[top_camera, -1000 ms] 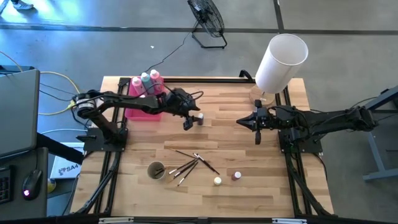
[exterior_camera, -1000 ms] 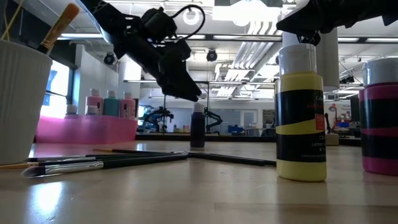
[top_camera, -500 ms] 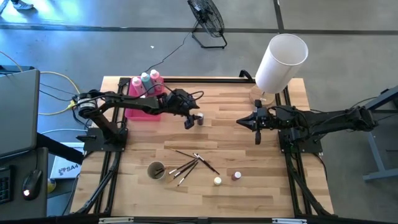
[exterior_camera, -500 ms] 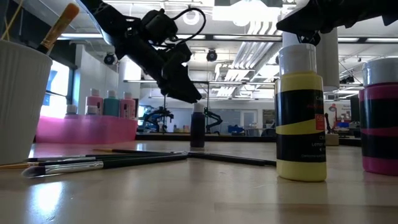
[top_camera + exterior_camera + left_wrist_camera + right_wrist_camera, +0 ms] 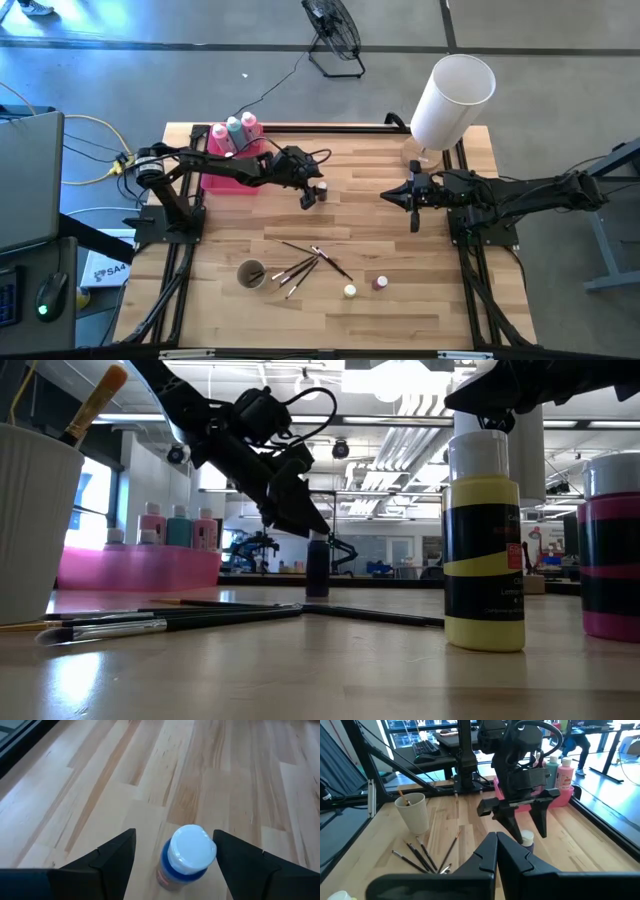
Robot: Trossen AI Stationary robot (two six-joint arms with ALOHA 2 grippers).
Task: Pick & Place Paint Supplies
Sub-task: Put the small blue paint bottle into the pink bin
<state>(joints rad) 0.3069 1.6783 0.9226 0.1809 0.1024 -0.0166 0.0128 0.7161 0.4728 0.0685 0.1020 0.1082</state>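
My left gripper grabs the blue paint pot by its white cap (image 5: pixel 321 186) next, to pack the pot into the pink tray (image 5: pixel 225 178).
A tiny paint pot (image 5: pixel 189 855) with a white cap and a blue band stands upright on the wood, left of the table's middle (image 5: pixel 322 188). My left gripper (image 5: pixel 174 832) is open and hangs just over it, one finger on each side; I cannot tell whether a finger touches the cap. The low view shows the gripper (image 5: pixel 305 520) slanting down at the pot (image 5: pixel 318 568). My right gripper (image 5: pixel 386 195) is shut and waits in the air right of the middle, pointing at the left arm. Three squeeze bottles (image 5: pixel 233 131) stand in the pink tray (image 5: pixel 225 178).
Several thin brushes (image 5: pixel 310 262) lie toward the near edge beside a white cup (image 5: pixel 250 273) holding a brush. A yellow pot (image 5: pixel 349 291) and a red pot (image 5: pixel 381 283) stand near them. The white lampshade (image 5: pixel 452 98) stands at the far right corner.
My left gripper has moved a little toward the table's right and down, closing in over the blue-banded pot, which has stayed in place.
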